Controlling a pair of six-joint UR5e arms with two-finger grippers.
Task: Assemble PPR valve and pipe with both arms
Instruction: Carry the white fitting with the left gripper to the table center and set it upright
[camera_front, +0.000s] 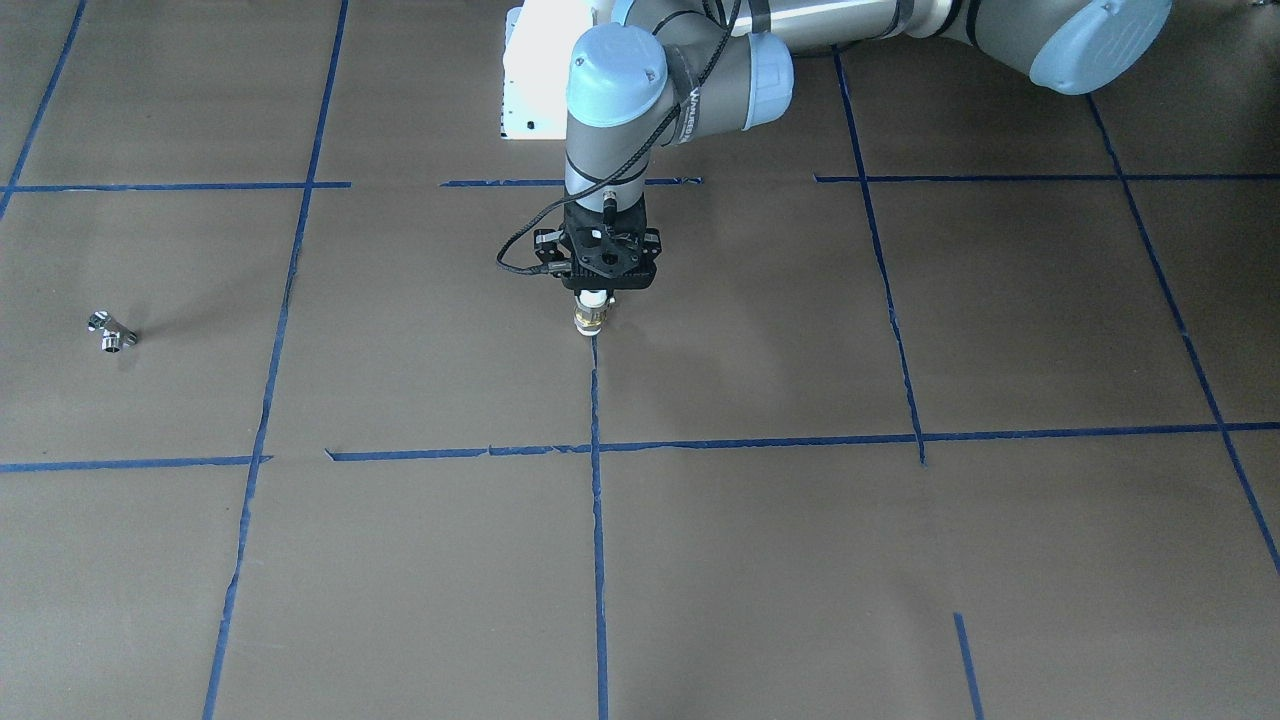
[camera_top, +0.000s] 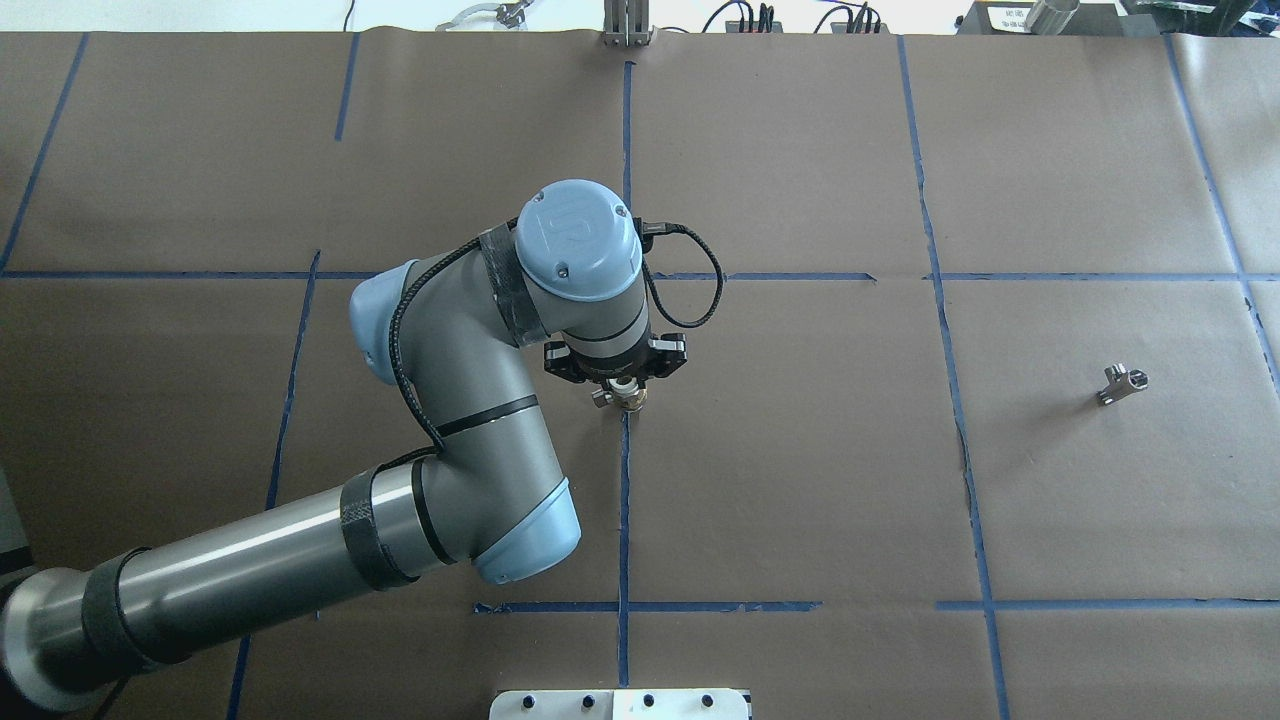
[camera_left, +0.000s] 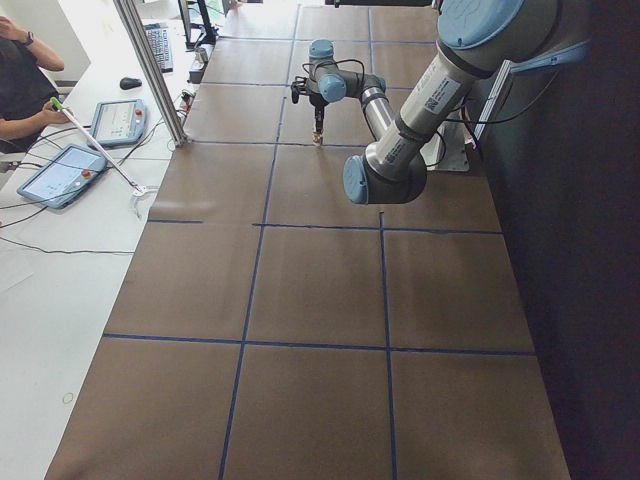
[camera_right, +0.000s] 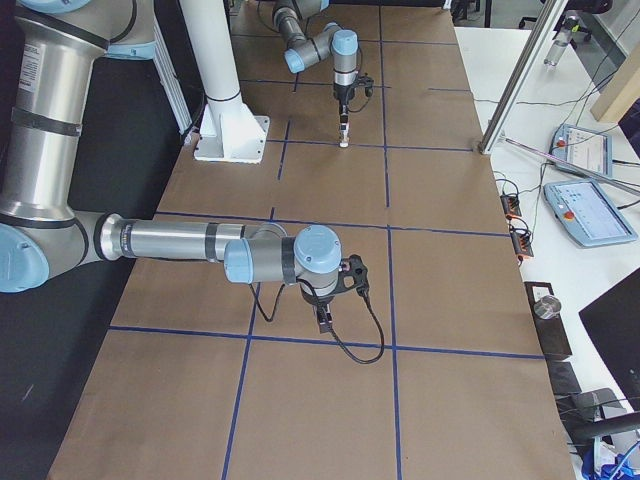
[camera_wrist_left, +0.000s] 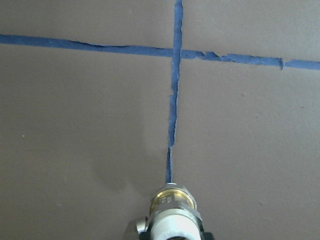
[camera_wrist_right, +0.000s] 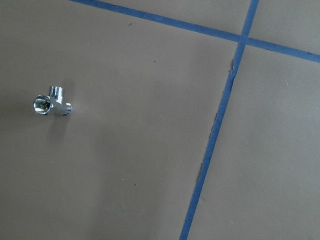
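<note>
I should open my left gripper now, because the PPR valve's lower end (camera_front: 588, 330) touches the brown paper at the blue tape (camera_front: 593, 341) and the valve would stay standing.
My left gripper (camera_top: 622, 386) points straight down near the table's middle and is shut on the PPR valve (camera_top: 629, 399). The valve hangs upright, white top in the jaws, brass band below, as the front view (camera_front: 590, 318) and the left wrist view (camera_wrist_left: 172, 212) show. Its lower end is at or just above the paper, partway along a blue tape line. The pipe (camera_top: 1121, 383), a small chrome forked fitting, lies alone far to the right; it also shows in the front view (camera_front: 111, 333) and the right wrist view (camera_wrist_right: 52, 103). My right gripper (camera_right: 323, 320) shows only in the exterior right view, so I cannot tell its state.
Brown paper with a grid of blue tape lines (camera_top: 624, 500) covers the table. A white pedestal base (camera_front: 535, 70) stands at the robot's side. Tablets and an operator (camera_left: 25, 85) are beyond the far table edge.
</note>
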